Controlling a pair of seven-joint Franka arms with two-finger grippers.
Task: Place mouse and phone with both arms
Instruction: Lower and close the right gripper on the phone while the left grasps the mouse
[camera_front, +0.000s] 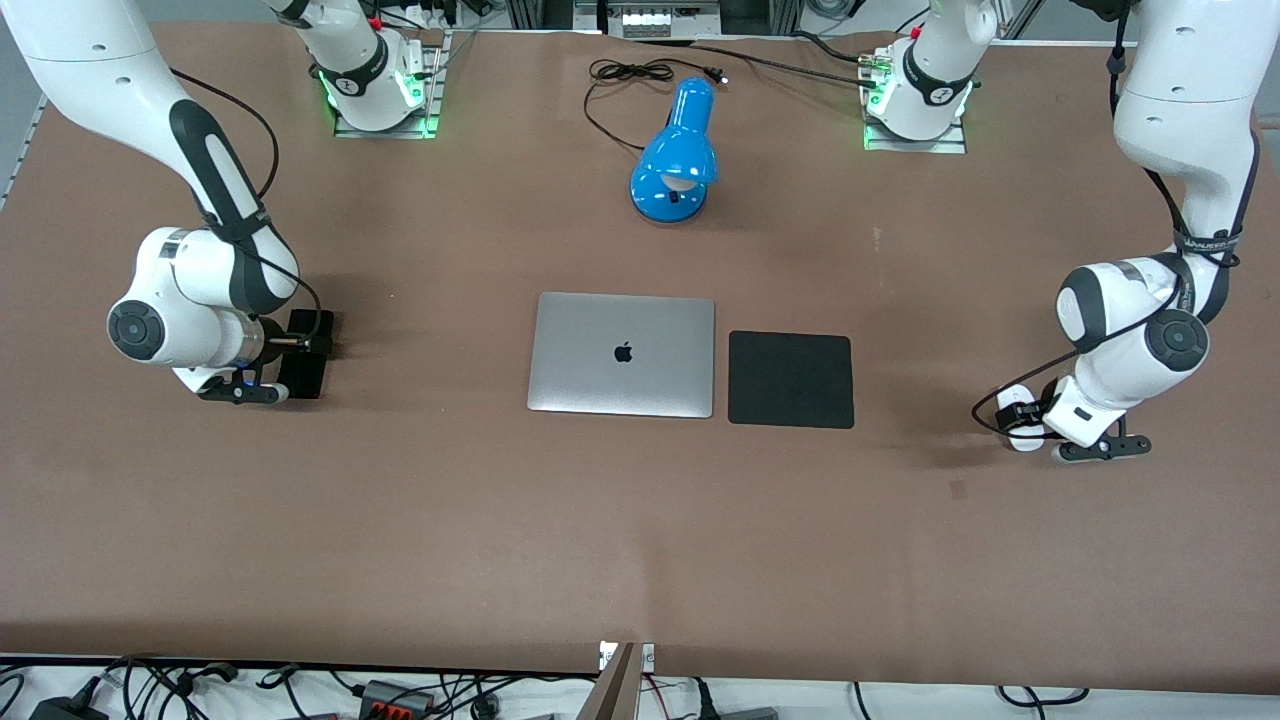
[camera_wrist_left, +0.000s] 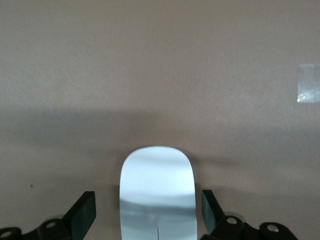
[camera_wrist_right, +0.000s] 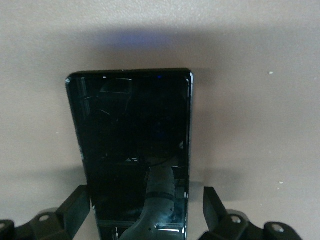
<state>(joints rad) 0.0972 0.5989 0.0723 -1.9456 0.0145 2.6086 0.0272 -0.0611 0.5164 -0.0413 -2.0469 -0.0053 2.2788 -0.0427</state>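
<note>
I need to close my right gripper on the black phone now, because the gripper's fingers are beside the long sides of the phone.
The white mouse (camera_wrist_left: 156, 195) lies on the brown table near the left arm's end. My left gripper (camera_wrist_left: 148, 215) is low over it, open, with a finger on each side and a gap at both. In the front view the mouse (camera_front: 1024, 440) shows as a white bit under the left gripper (camera_front: 1022, 412). The black phone (camera_wrist_right: 132, 150) lies flat near the right arm's end. My right gripper (camera_wrist_right: 147, 207) is open astride its near end, one finger close to its edge. In the front view the right gripper (camera_front: 305, 350) covers part of the phone (camera_front: 300, 378).
A closed silver laptop (camera_front: 621, 353) lies mid-table with a square black pad (camera_front: 790, 379) beside it toward the left arm's end. A blue desk lamp (camera_front: 676, 155) with a black cord (camera_front: 625, 72) stands nearer the bases. A bit of clear tape (camera_wrist_left: 308, 83) is on the table.
</note>
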